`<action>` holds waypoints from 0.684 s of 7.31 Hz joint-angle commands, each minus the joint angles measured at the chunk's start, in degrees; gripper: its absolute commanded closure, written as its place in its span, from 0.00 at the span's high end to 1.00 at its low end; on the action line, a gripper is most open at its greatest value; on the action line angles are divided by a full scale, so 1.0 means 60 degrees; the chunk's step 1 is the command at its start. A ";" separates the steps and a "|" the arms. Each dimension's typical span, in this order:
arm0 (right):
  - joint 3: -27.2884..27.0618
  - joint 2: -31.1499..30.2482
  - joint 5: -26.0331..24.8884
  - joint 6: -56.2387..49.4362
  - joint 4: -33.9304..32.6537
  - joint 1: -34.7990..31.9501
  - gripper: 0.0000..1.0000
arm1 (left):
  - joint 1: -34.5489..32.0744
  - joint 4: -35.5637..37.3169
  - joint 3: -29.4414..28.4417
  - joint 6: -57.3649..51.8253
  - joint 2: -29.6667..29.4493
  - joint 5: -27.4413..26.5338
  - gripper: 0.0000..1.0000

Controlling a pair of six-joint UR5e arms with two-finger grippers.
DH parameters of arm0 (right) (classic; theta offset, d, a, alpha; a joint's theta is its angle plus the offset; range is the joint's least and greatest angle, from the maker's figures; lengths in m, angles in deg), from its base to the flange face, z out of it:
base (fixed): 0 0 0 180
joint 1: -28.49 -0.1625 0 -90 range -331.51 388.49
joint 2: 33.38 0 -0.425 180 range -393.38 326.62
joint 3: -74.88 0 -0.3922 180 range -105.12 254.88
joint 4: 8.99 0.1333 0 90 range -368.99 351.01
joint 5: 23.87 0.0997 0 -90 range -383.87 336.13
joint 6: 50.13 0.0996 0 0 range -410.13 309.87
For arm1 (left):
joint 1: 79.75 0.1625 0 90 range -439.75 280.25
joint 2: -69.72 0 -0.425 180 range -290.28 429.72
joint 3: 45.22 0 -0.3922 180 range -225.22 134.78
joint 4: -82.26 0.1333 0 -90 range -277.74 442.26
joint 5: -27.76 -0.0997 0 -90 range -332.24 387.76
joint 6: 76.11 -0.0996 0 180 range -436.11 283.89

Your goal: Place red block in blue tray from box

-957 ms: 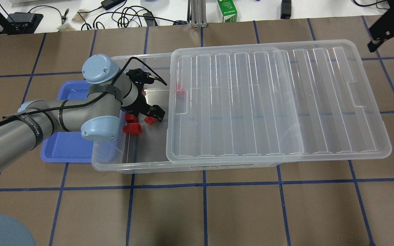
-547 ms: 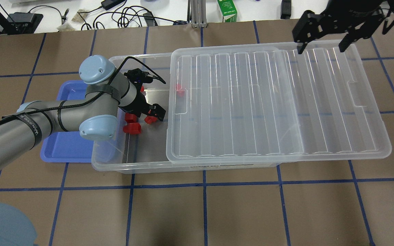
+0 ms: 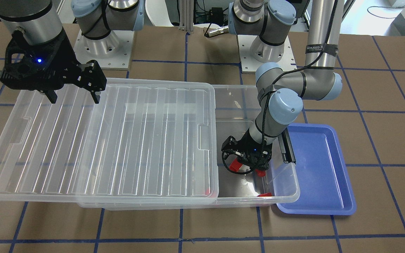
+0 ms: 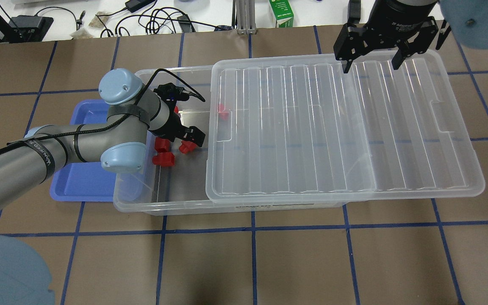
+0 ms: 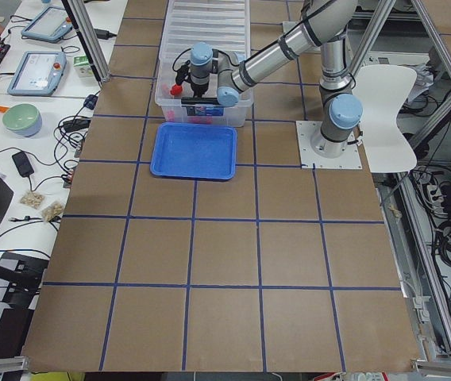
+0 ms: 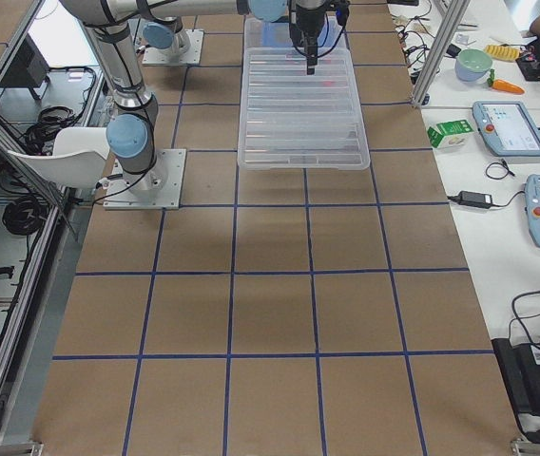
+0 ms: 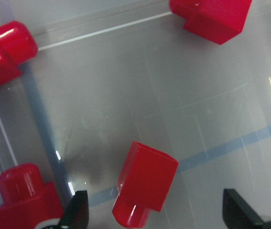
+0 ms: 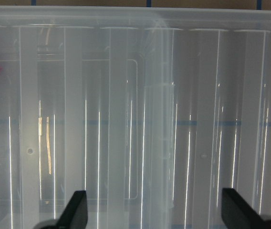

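My left gripper grabs this red block by the flat sides of its square body next, since the stub on the block is round.
The clear box lies mid-table, its ribbed lid slid right so the left end is uncovered. My left gripper is open and low inside that end, its fingers either side of a red block that lies on the box floor, stub toward the camera. It also shows in the front view. Other red blocks lie close by. The blue tray sits left of the box, partly under my left arm. My right gripper is open and empty above the lid's far edge.
More red blocks lie around the left fingers, and one sits under the lid's edge. The box's black latch bar is on the wall next to the tray. A green carton and cables lie beyond the table's far edge.
My right gripper has come in from the upper right and moved left over the lid's far edge. My left gripper has shifted only slightly above the red blocks and stays open.
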State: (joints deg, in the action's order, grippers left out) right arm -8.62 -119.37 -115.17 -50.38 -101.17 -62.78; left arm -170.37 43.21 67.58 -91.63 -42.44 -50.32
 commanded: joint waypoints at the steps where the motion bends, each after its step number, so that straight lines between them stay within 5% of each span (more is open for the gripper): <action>1: -0.0014 0.0005 -0.0222 -0.0018 0.0011 -0.0009 1.00 | 0.0001 0.0211 0.0022 -0.0006 -0.0173 -0.0008 0.93; 4: -0.0014 0.0019 -0.0207 -0.0032 -0.0004 0.0065 1.00 | 0.0001 0.0343 0.0008 -0.0079 -0.0130 -0.0052 0.09; 5: -0.0028 0.0019 -0.0207 -0.0032 -0.0004 0.0065 1.00 | 0.0001 0.0343 -0.0007 -0.0065 -0.0130 -0.0066 0.04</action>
State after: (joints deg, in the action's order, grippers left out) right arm -8.69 -119.26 -116.42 -50.57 -101.19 -62.44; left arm -170.37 45.20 67.60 -92.03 -43.28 -50.61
